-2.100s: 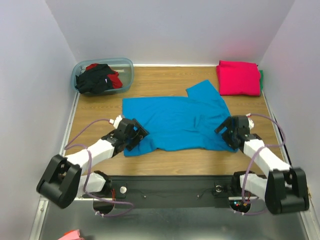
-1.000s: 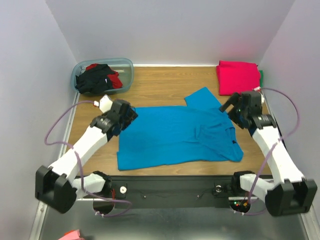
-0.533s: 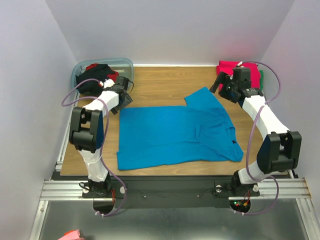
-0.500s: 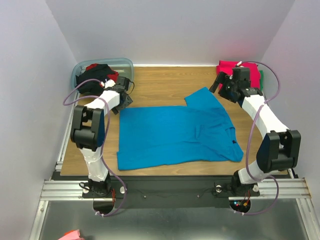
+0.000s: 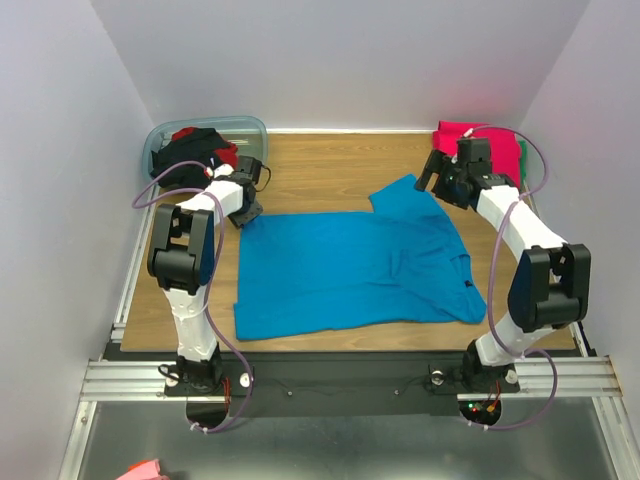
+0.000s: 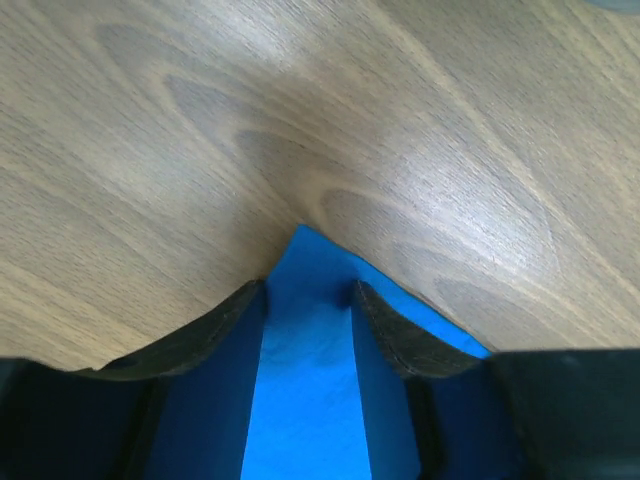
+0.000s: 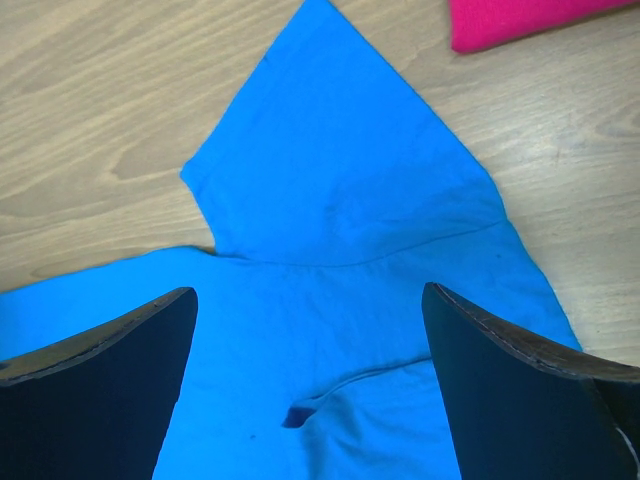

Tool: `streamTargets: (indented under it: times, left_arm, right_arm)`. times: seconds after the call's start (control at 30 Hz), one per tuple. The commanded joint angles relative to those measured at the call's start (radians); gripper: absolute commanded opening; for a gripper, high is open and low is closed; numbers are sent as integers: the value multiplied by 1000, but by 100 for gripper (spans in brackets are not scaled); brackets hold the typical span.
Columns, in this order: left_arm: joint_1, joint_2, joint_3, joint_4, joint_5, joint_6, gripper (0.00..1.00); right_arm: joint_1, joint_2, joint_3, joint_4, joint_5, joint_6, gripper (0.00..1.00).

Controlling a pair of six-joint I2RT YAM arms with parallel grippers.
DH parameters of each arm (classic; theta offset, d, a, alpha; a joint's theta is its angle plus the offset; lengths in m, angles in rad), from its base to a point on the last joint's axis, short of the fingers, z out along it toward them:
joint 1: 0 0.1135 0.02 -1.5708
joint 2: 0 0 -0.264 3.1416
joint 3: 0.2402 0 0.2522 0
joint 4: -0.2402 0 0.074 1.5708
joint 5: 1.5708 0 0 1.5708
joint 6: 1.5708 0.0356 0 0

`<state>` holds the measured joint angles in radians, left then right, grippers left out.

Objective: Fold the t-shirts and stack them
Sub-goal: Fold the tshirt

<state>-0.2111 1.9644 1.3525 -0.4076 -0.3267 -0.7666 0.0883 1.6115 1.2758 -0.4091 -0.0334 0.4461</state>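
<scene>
The turquoise-blue t-shirt has to have its sleeve folded over the t-shirt's body (image 5: pixel 320 265), so my right gripper should first grab the t-shirt by the far tip of its sleeve (image 5: pixel 409 179).
A turquoise-blue t-shirt (image 5: pixel 350 265) lies spread flat on the wooden table, one sleeve (image 5: pixel 405 195) pointing to the far side. My left gripper (image 5: pixel 243 212) sits at the shirt's far left corner. In the left wrist view its gripper (image 6: pixel 308 290) is half closed astride that corner (image 6: pixel 305 330), with a gap still showing beside the cloth. My right gripper (image 5: pixel 437 180) hovers wide open over the sleeve (image 7: pixel 320 150), its gripper (image 7: pixel 309 290) holding nothing. A folded magenta-pink t-shirt (image 5: pixel 480 135) lies at the far right corner. Black and red t-shirts (image 5: pixel 185 150) are bunched in the tub.
The translucent blue-grey tub (image 5: pixel 250 130) stands at the far left corner against the wall. Something green (image 5: pixel 522 150) peeks out beside the pink shirt. Bare wood (image 5: pixel 320 165) shows between the tub and the pink shirt. White walls enclose three sides.
The left gripper has settled on the shirt's far left corner and its jaws have narrowed around it. The right gripper has risen and moved well toward the far side, still wide open.
</scene>
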Motion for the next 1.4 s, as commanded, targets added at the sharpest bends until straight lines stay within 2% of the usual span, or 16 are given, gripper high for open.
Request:
streamTargets:
  times: [0.0, 0.07, 0.1, 0.27, 0.43, 0.6, 0.77, 0.9, 1.03, 1.07, 1.23, 1.37]
  left_arm:
    - [7, 19, -6, 3, -2, 3, 38]
    - [7, 22, -13, 9, 9, 4, 31]
    - [7, 21, -19, 9, 12, 4, 23]
    - [7, 10, -42, 12, 23, 23, 1]
    - [7, -16, -73, 27, 31, 41, 0]
    - [7, -32, -82, 30, 32, 52, 0]
    - [7, -29, -84, 27, 34, 50, 0]
    - [7, -29, -87, 26, 37, 52, 0]
    - [7, -36, -87, 24, 41, 53, 0]
    - [7, -41, -89, 24, 41, 53, 0]
    - [7, -59, -85, 24, 49, 61, 0]
    - [7, -81, -90, 26, 61, 67, 0]
  right_arm:
    - [33, 46, 83, 46, 16, -47, 100]
    - [50, 92, 129, 44, 48, -81, 100]
    - [66, 140, 152, 44, 65, -90, 100]
    - [106, 342, 376, 41, 192, -170, 100]
    - [111, 552, 542, 27, 317, -230, 99]
    - [113, 698, 715, 24, 340, -299, 93]
    - [113, 755, 725, 15, 343, -303, 79]
    - [113, 763, 677, 15, 316, -293, 75]
    - [113, 742, 619, 16, 268, -259, 54]
    - [113, 737, 608, 18, 264, -244, 42]
    - [114, 711, 594, 16, 247, -230, 12]
    - [117, 638, 588, 19, 266, -221, 0]
